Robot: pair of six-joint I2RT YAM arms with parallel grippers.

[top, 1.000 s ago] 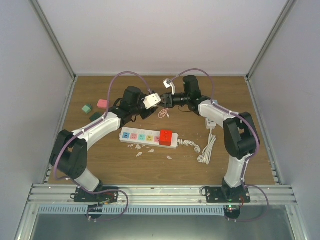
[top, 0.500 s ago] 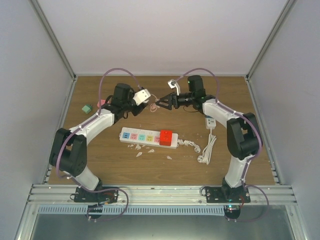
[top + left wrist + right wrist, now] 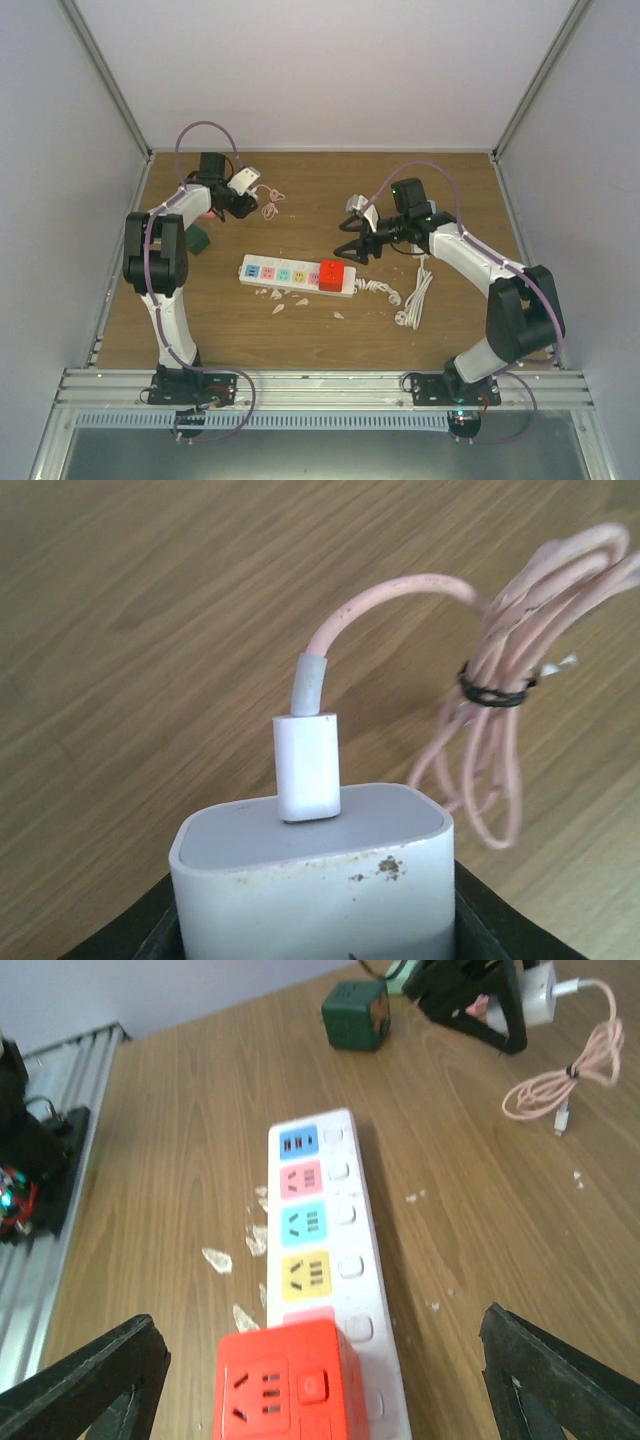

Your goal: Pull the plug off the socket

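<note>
I next need to grab the red cube plug (image 3: 332,274) (image 3: 290,1385) with my right gripper, by its sides along the socket strip's long edges, to pull it off and hand it over.
A white charger plug (image 3: 315,880) with a pink cable (image 3: 500,680) sits between the fingers of my left gripper (image 3: 315,920), which is shut on it. That gripper (image 3: 243,183) is at the back left, just above the table. The white socket strip (image 3: 290,273) lies mid-table, and a red cube plug (image 3: 332,274) is seated in its right end. My right gripper (image 3: 352,246) hovers open just beyond the red cube. In the right wrist view the fingers (image 3: 90,1380) stand wide either side of the red cube plug (image 3: 290,1385), touching nothing.
A dark green cube (image 3: 197,238) sits left of the strip, beside the left arm. The strip's white cord (image 3: 415,295) lies coiled to its right. White flakes (image 3: 280,300) are scattered along the strip's near side. The coiled pink cable (image 3: 268,203) trails on the table.
The two grippers have parted. My right gripper opened and dropped toward the red cube on the strip. My left arm swung to the back left, carrying the white charger and its cable.
</note>
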